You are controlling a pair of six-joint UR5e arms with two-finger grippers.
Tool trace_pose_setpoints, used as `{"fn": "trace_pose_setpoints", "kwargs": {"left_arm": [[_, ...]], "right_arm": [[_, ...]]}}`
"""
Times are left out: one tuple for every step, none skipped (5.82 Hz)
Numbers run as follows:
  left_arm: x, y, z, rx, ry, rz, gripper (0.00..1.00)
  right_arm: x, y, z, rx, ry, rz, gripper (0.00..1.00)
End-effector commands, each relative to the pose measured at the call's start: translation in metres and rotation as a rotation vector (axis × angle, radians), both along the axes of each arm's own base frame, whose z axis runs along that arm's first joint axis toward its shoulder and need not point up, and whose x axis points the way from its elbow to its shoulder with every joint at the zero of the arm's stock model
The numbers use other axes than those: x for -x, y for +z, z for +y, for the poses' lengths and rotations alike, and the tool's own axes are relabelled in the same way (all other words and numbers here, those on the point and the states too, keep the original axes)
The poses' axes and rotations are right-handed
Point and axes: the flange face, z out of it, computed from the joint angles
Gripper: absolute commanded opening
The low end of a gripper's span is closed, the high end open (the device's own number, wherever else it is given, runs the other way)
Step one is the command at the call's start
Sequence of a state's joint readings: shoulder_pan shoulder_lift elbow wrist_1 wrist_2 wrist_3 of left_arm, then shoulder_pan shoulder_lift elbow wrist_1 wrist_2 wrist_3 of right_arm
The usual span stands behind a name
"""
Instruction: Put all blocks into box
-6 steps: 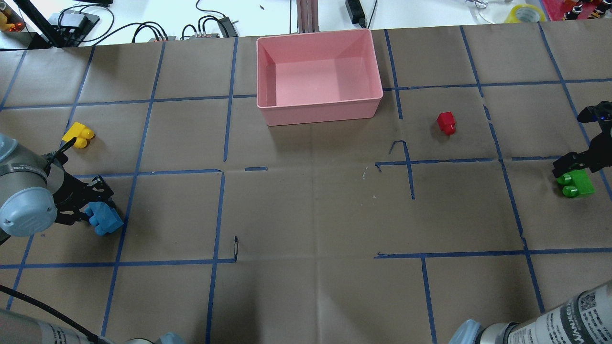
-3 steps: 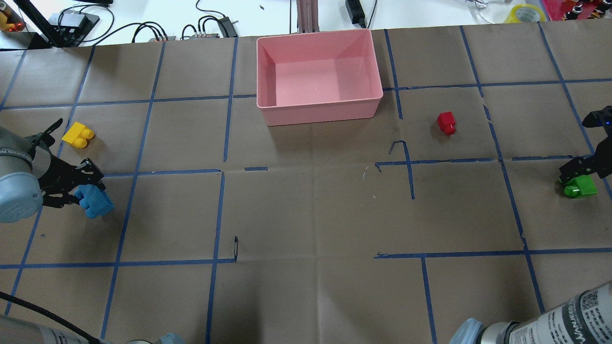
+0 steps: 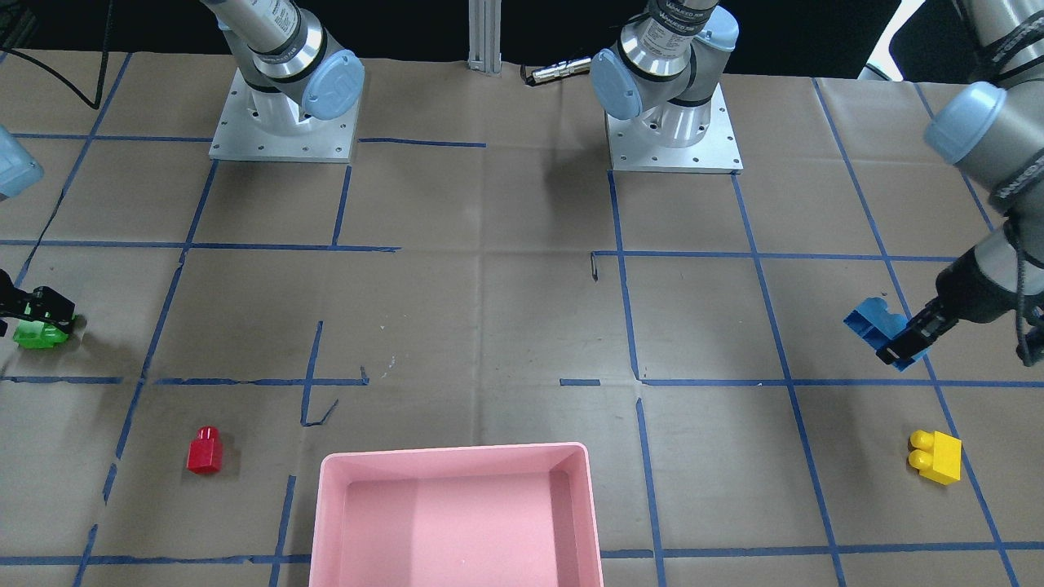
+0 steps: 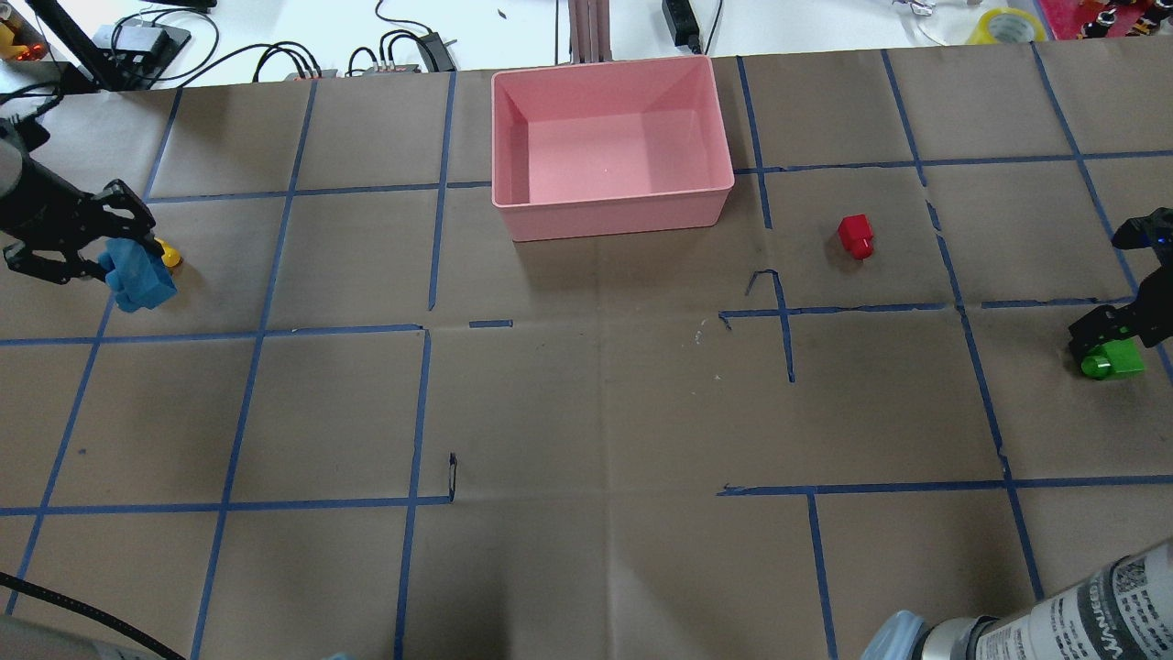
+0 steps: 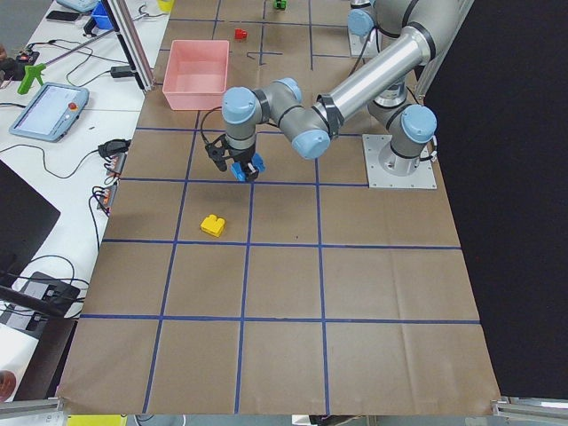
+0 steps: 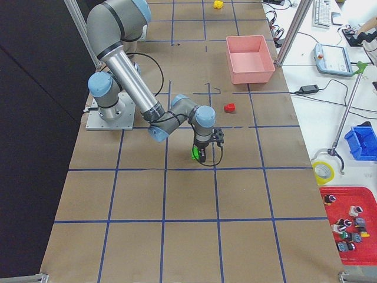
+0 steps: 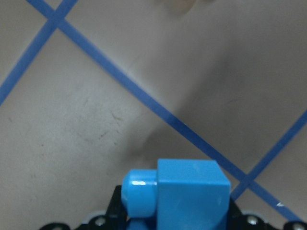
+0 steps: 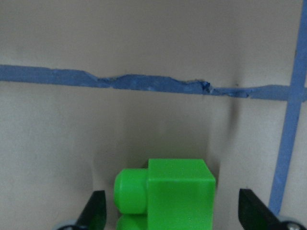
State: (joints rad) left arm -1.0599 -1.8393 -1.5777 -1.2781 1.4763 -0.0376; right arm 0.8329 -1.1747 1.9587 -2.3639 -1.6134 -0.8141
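My right gripper grabs the green brick's square body (image 3: pixel 44 334) next, to put it into the pink box (image 3: pixel 455 518).
My left gripper (image 4: pixel 124 269) is shut on the blue three-stud brick (image 4: pixel 142 284) and holds it above the table at the left; the brick fills the bottom of the left wrist view (image 7: pixel 192 191). The yellow brick (image 3: pixel 936 456) lies on the table nearby, mostly hidden behind the blue brick in the overhead view. My right gripper (image 4: pixel 1111 341) is open, its jaws standing either side of the green brick (image 8: pixel 177 191), which rests on the table at the far right (image 4: pixel 1116 359). The red brick (image 4: pixel 855 235) lies right of the pink box (image 4: pixel 614 209), which holds nothing.
The table is covered in brown paper with a blue tape grid. Cables and power bricks (image 4: pixel 403 50) lie beyond the far edge behind the box. The two arm bases (image 3: pixel 281 122) stand on the robot's side.
My left gripper has carried the blue brick upward and toward the far side, now in front of the yellow brick in the overhead view. My right gripper has settled lower around the green brick.
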Motion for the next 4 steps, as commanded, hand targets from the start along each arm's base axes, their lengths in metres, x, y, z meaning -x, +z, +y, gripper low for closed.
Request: {"fn": "trace_pose_setpoints", "kwargs": {"left_arm": [[0.120,0.063,-0.066,0.036,-0.227,-0.033,0.14],[0.191,0.072,-0.096,0.029,-0.350,-0.112,0.14],[0.263,0.052,-0.128,0.013,-0.458,-0.100,0.14],[0.328,0.036,-0.154,0.019,-0.543,-0.106,0.14]], "right_arm": [[-0.001,0.000,0.001,-0.010,-0.003,-0.009,0.90],[-0.001,0.000,0.001,-0.011,-0.003,-0.008,0.70],[-0.001,0.000,0.002,-0.018,-0.003,-0.012,0.48],[-0.002,0.002,0.007,-0.080,-0.002,-0.025,0.18]]}}
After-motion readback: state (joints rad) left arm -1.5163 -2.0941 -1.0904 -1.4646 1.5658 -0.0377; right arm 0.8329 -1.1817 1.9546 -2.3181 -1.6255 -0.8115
